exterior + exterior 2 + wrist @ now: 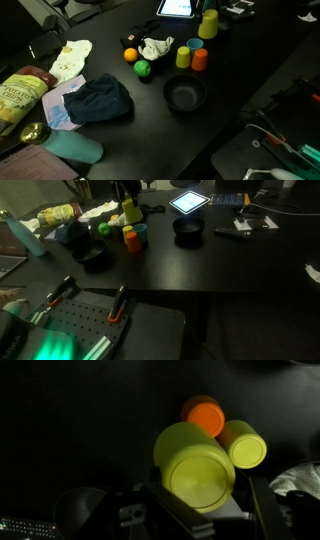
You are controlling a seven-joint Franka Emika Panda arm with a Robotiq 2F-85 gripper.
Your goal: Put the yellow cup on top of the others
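The yellow cup is too high and off the middle of the cups. It would fall to the table if I opened my gripper now, so I need to first lower it about 7 cm and move it about 3 cm outward.
My gripper (205, 498) is shut on the yellow cup (195, 465), which fills the middle of the wrist view, base toward the camera. In both exterior views the held cup (208, 24) (132, 214) hangs above the table beside the other cups, with the gripper (210, 9) (128, 194) dark above it. On the table stand an orange-red cup (200, 61) (205, 415), a second yellow cup (183, 57) (246, 451) and a teal-blue cup (193, 44). In the wrist view the teal-blue cup is hidden.
A black bowl (185, 96) sits near the cups. An orange ball (130, 55), a green ball (142, 68) and a white cloth (155, 47) lie beside them. A dark blue cloth (100, 100), a teal bottle (72, 148) and a lit tablet (175, 8) are also on the table.
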